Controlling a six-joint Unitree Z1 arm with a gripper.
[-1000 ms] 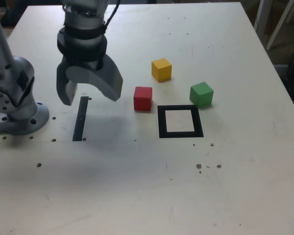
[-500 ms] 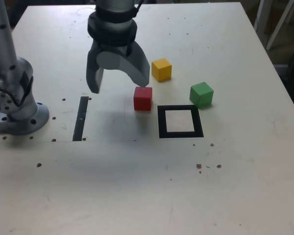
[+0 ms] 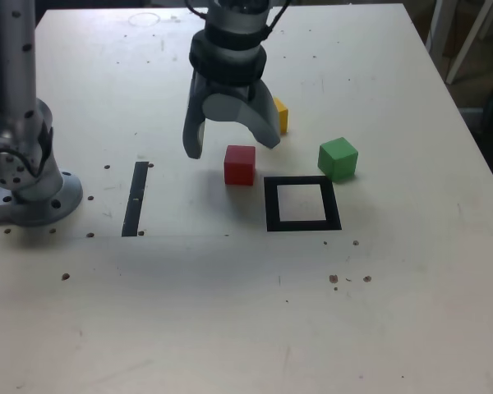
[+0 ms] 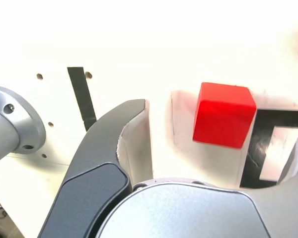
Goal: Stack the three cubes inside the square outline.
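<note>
My gripper grips the red cube (image 3: 239, 164) by its opposite sides next, to start the stack inside the square outline (image 3: 271, 205).
The red cube (image 3: 239, 164) sits on the table just to the exterior view's left of the square outline (image 3: 271, 205), whose centre holds nothing. My gripper (image 3: 230, 148) hangs open just above and behind the red cube, a finger on each side and nothing held. The yellow cube (image 3: 281, 115) is partly hidden behind the gripper. To the outline's upper right in that view is the green cube (image 3: 338, 158). The wrist view shows the red cube (image 4: 222, 115) between the spread fingers (image 4: 114, 148), with a corner of the outline (image 4: 268, 119) beside it.
A straight black tape strip (image 3: 134, 199) lies at the exterior view's left, near the arm's metal base (image 3: 29, 185). The same strip (image 4: 82, 96) and base (image 4: 15, 124) appear in the wrist view. Small holes dot the pale table.
The open gripper has swung from over the tape strip toward the exterior view's right, now over the red cube and covering part of the yellow cube. The cubes have not moved.
</note>
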